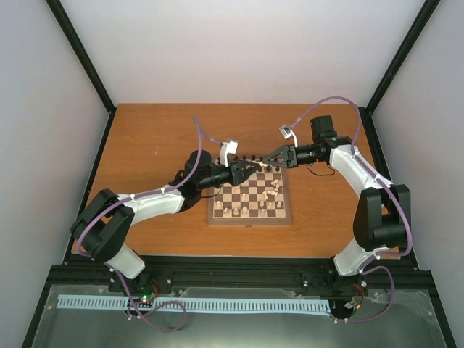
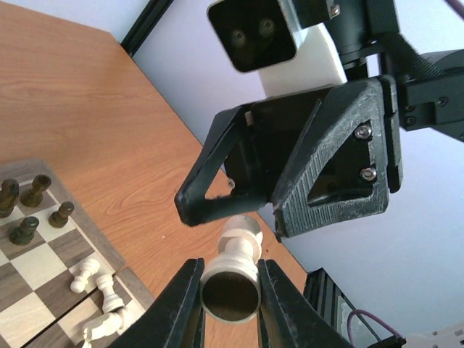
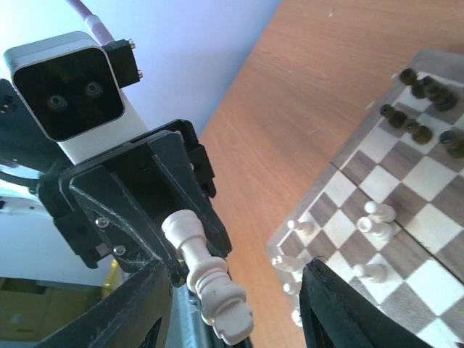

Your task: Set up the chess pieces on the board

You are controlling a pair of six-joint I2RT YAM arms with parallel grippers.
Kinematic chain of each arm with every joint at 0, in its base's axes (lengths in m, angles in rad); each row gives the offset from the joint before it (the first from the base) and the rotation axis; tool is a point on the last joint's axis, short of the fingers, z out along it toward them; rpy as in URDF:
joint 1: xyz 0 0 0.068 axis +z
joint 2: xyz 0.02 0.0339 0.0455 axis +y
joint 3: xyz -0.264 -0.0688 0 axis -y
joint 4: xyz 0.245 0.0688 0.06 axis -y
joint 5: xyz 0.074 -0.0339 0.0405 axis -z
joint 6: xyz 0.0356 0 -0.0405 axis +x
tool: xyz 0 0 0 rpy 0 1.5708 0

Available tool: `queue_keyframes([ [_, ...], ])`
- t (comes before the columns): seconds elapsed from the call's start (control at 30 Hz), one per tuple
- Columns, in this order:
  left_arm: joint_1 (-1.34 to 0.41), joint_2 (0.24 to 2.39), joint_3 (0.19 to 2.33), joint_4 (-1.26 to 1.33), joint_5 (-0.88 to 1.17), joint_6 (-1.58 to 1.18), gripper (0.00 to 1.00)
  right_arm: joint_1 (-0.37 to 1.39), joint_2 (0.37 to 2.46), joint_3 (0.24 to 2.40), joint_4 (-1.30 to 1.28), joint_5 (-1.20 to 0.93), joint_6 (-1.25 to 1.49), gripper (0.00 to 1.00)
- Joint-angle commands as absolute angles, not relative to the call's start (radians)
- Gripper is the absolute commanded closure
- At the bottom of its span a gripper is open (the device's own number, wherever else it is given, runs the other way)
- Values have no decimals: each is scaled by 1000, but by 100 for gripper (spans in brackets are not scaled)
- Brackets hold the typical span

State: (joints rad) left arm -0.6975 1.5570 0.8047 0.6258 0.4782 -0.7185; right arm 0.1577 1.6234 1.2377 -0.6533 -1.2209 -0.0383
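Observation:
I need to grab the cream chess piece next with my right gripper by its crowned end [image 1: 264, 165], so that the piece's base stays free to stand on the board [image 1: 250, 221].
A cream chess piece [image 2: 232, 279] hangs in the air, my left gripper [image 2: 230, 274] shut on its round base. Its crowned end [image 3: 230, 319] points between the fingers of my right gripper [image 3: 239, 308], which stands open and apart from it on both sides. Both grippers meet tip to tip over the far edge of the board [image 1: 250, 221], left gripper [image 1: 254, 169] facing right gripper [image 1: 270, 162]. Dark pieces [image 3: 420, 87] stand in rows along the far side of the board [image 3: 435, 185]. Cream pieces [image 1: 272, 192] are scattered on it, some standing [image 3: 377, 217], some lying [image 2: 101, 326].
The board lies on an orange-brown wooden table [image 1: 159, 145] enclosed by pale walls and black frame posts [image 1: 80, 54]. Purple cables [image 1: 341, 101] loop off both arms. Bare tabletop lies to the left, right and behind the board.

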Motion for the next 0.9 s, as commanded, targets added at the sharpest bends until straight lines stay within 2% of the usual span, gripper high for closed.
queue_keyframes([
  [0.0, -707, 1555, 812, 718, 451, -738, 84, 159, 1640, 1244, -636, -1356, 9, 50],
  [0.27, -709, 1585, 823, 744, 450, -757, 83, 161, 1666, 1230, -670, -1455, -16, 55],
  [0.87, -712, 1609, 826, 743, 463, -760, 80, 161, 1736, 1302, -823, -1504, -172, 89],
])
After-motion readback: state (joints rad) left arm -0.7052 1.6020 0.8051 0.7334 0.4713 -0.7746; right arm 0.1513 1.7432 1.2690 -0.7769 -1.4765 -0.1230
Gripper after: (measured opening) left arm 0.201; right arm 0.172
